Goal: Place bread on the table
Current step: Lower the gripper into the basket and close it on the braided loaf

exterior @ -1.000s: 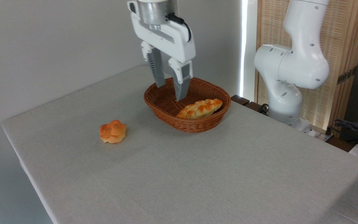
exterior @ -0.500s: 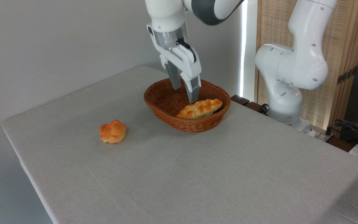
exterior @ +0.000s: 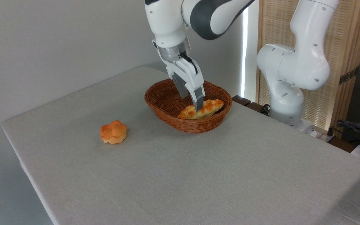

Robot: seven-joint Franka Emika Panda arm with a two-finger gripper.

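Observation:
The bread needs to go on the tabletop. My gripper will grab it by its middle [exterior: 205, 110] next.
The bread [exterior: 212, 106], a long braided golden loaf, lies inside the brown wicker basket [exterior: 195, 127] at the back of the grey table [exterior: 198, 178]. My gripper [exterior: 192, 103] reaches down into the basket, tilted, and is open. Its front finger [exterior: 199, 101] overlaps the loaf's middle. The other finger is behind, toward the basket's centre, and the fingers are just above the loaf. I cannot tell whether they touch it.
A small round orange knotted bun [exterior: 113, 132] sits on the table to the left of the basket. The arm's white base [exterior: 287, 93] stands behind the table's right rear edge, before a wooden screen. Cables lie at far right.
The gripper has moved down and to the right into the basket, from above its rim to just above the loaf. The bread, basket and bun have not moved.

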